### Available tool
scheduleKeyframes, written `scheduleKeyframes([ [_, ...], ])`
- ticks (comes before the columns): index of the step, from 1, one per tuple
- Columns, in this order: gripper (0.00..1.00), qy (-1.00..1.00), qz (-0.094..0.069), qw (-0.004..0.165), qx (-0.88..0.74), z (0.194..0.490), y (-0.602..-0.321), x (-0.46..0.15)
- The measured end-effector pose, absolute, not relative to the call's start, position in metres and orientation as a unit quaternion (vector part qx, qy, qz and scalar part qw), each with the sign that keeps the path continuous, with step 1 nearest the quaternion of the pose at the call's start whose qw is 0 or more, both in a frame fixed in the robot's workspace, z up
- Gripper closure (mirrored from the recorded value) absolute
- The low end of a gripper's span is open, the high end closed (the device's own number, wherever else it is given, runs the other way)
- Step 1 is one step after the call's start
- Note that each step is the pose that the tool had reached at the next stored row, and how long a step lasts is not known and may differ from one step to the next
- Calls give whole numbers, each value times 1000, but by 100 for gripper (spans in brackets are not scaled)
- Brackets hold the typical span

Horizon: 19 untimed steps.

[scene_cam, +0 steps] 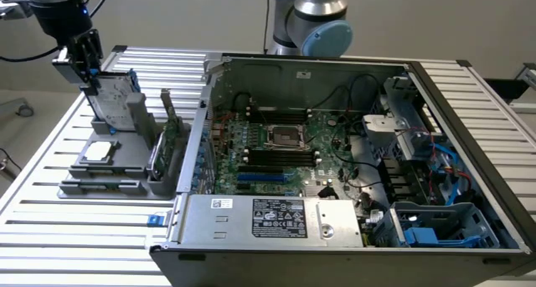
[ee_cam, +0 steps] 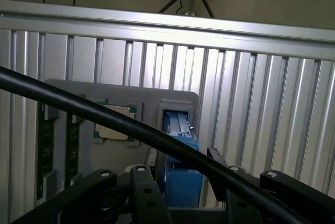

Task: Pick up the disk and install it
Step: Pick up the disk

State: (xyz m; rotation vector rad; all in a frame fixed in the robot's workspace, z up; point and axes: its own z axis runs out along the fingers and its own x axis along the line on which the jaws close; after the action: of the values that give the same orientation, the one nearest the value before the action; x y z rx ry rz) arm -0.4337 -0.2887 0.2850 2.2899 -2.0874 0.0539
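My gripper's fingers stand on both sides of the disk's blue carrier and closing now would catch the disk, so it is time to close.
The disk (scene_cam: 118, 103), silver-grey with a blue carrier, stands on edge in a slot of the grey parts holder (scene_cam: 100, 188) on the exterior view's left. My gripper (scene_cam: 87, 72) hangs just above and beside the disk's upper corner, jaws open and holding nothing. In the wrist view the disk's blue edge (ee_cam: 179, 132) runs between the black finger links (ee_cam: 97, 190), which stand spread on either side of it. A black cable (ee_cam: 104, 113) crosses in front of the wrist camera.
A small square chip (scene_cam: 99, 150) and thin green cards (scene_cam: 171, 142) also sit in the holder. The open computer case (scene_cam: 310, 61) lies on the exterior view's right, with a blue-railed drive bay (scene_cam: 444, 227) at its near corner. The slatted metal table (scene_cam: 75, 237) carries everything.
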Motion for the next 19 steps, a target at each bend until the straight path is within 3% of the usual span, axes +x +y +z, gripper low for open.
scheduleKeyframes([
  [19, 50, -674, 8, 12, 739, 279, -289, -435],
])
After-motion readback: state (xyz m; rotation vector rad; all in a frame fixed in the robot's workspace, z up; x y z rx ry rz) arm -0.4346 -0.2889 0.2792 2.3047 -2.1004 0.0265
